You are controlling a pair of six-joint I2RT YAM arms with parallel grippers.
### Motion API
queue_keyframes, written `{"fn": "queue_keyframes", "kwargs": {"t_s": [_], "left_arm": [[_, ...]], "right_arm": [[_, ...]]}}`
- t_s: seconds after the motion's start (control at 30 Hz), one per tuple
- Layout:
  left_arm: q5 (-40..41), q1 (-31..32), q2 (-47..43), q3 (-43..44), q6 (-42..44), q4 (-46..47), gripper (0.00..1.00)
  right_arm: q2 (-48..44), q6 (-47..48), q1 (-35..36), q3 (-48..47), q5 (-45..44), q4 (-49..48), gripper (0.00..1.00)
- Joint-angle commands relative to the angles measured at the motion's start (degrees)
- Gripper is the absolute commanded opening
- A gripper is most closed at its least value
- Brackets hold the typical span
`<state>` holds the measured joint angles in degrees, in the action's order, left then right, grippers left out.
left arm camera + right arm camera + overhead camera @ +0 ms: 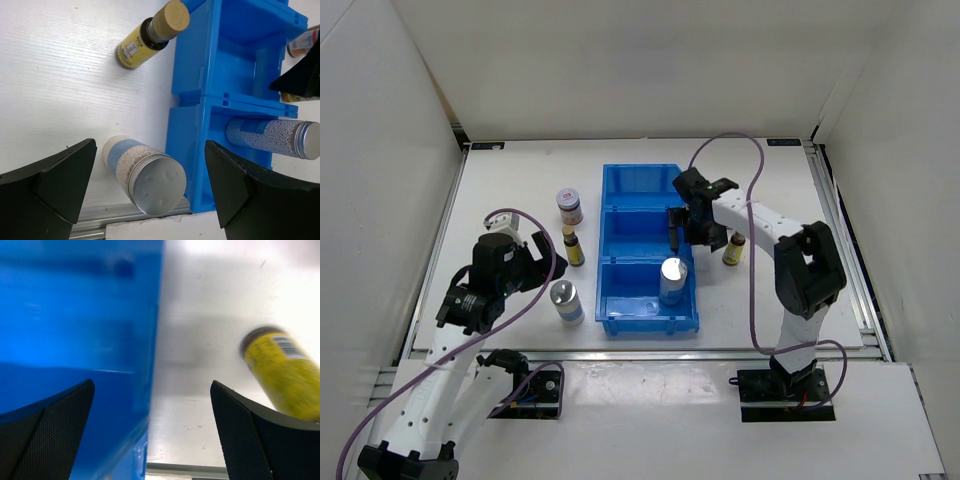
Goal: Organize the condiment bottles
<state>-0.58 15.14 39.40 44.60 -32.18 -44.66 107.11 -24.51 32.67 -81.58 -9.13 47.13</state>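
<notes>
I will grab the silver-topped cylinder by its silver lid (563, 291) next with my left gripper. Its base then stays free to stand in the blue bin (610, 252).
A silver-topped cylinder (565, 301) stands on the table left of the blue bin (610, 252); in the left wrist view this cylinder (145, 172) lies ahead between my open fingers. My left gripper (534, 262) (150, 150) is open and empty. A second cylinder (672, 280) (272, 136) is in the bin's near compartment. A brown yellow-labelled bottle (574, 246) (147, 36) and a white-lidded jar (569, 205) stand left of the bin. Another brown bottle (733, 250) (285, 375) stands right of it. My right gripper (692, 230) (152, 385) is open and empty, straddling the bin's right wall (75, 315).
A second jar (301, 44) shows partly beyond the bin (195, 65), behind the dark shape of the right gripper. White walls enclose the table on three sides. A metal rail runs along the near table edge (130, 215).
</notes>
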Motion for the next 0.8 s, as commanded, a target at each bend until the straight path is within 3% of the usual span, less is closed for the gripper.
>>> {"fn": "queue_keyframes", "kwargs": {"t_s": [0.0,0.13,0.2,0.37,0.5,0.77], "left_arm": [[-1.52,0.16,-1.52,0.84,1.68,2.13,1.00],[-3.19,0.16,-4.23,1.97,4.23,2.74,1.00],[-3.20,0.16,-3.37,6.45,5.55,-1.72,1.00],[-4.51,0.68,4.53,12.17,4.86,-13.07,1.00],[-2.58,1.30,4.55,11.66,1.34,-14.40,1.00],[-3.55,3.93,13.24,12.18,0.81,-17.03,1.00]], "right_arm": [[-5.59,1.57,0.29,-6.56,-2.12,3.05,1.00],[-8.22,2.62,0.29,-13.50,-2.83,6.99,1.00],[-9.98,2.63,0.29,-16.14,-2.83,7.70,1.00],[-14.55,2.63,0.29,-16.68,-2.83,7.71,1.00],[-17.89,4.11,0.29,-16.15,-2.21,7.71,1.00],[-23.78,5.79,0.29,-15.54,-1.60,8.94,1.00]]}}
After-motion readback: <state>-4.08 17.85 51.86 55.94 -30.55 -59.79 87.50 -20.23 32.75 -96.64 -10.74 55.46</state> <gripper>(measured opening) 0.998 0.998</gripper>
